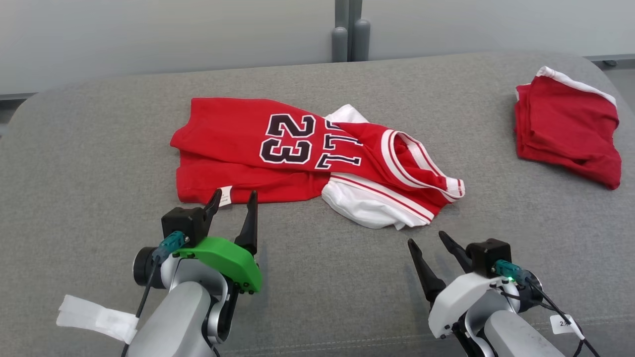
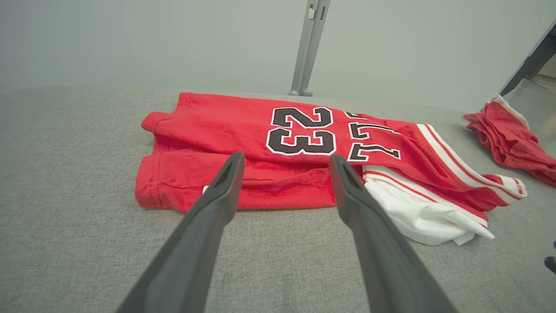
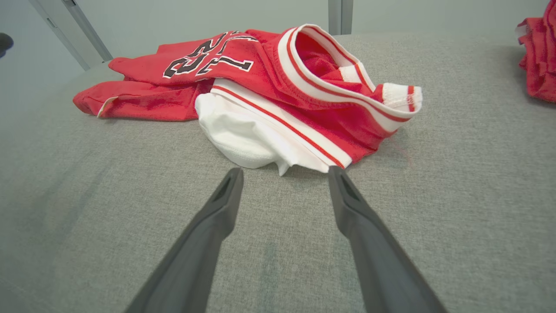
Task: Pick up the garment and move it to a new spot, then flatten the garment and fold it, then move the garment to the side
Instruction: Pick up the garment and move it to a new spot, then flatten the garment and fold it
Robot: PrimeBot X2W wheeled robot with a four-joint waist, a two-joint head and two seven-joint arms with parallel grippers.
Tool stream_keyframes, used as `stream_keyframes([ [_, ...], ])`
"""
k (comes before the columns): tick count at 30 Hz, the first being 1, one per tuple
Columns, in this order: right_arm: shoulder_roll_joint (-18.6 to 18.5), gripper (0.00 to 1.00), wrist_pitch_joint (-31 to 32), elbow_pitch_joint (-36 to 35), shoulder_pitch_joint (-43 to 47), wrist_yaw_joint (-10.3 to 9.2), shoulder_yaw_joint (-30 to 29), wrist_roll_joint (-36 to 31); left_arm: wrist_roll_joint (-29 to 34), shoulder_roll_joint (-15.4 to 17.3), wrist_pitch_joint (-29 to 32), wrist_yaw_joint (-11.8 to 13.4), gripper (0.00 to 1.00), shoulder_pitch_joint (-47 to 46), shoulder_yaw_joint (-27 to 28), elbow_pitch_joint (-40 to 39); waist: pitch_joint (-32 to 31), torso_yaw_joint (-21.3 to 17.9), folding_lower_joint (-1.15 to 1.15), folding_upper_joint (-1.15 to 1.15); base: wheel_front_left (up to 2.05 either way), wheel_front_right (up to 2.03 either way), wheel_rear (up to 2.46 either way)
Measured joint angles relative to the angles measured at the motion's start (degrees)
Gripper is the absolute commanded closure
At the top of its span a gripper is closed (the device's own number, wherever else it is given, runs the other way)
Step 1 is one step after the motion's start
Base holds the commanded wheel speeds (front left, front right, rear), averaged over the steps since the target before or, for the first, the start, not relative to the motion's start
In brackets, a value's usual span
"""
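My right gripper takes hold of the white sleeve by its tip (image 1: 399, 226) next. A loose fold pokes out there while the rest lies bunched under the jersey (image 1: 238, 144).
A red jersey (image 1: 238, 144) with a black "23" and white-and-red trim lies crumpled in the middle of the grey padded surface, a white part (image 1: 367, 203) bunched under its near right side. My left gripper (image 1: 235, 197) is open, its fingertips at the jersey's near left hem, by a small white tag. In the left wrist view the jersey (image 2: 226, 126) spreads beyond my open left gripper (image 2: 286, 161). My right gripper (image 1: 426, 239) is open, just short of the white bunch. In the right wrist view the white fabric (image 3: 243, 130) lies right before my open right gripper (image 3: 284, 171).
A second red garment (image 1: 565, 129) with a white edge lies folded at the far right of the grey surface (image 1: 317, 277), near its edge. Grey posts (image 1: 349, 34) stand behind the surface against a pale wall. Bare grey padding lies left and in front of the jersey.
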Motion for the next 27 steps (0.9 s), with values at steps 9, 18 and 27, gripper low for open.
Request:
stream_keyframes([
  [9,0.8,0.0,0.71,5.08,-0.03,0.11,-1.24,1.92,3.26,0.01,-0.01,0.2,0.0,3.0,3.04,-4.53,0.23,5.54,0.0,0.0,0.0,0.0,0.0],
  [18,1.11,0.0,0.71,10.01,-1.56,0.03,-4.37,4.67,5.1,0.03,-0.01,0.4,0.0,6.34,5.39,-7.43,1.02,11.18,0.0,0.0,0.0,0.0,0.0],
  [27,1.44,0.0,0.73,15.38,-4.46,-0.04,-6.15,6.54,6.77,0.09,-0.01,0.43,0.0,9.39,7.73,-10.1,2.04,15.14,0.0,0.0,0.0,0.0,0.0],
])
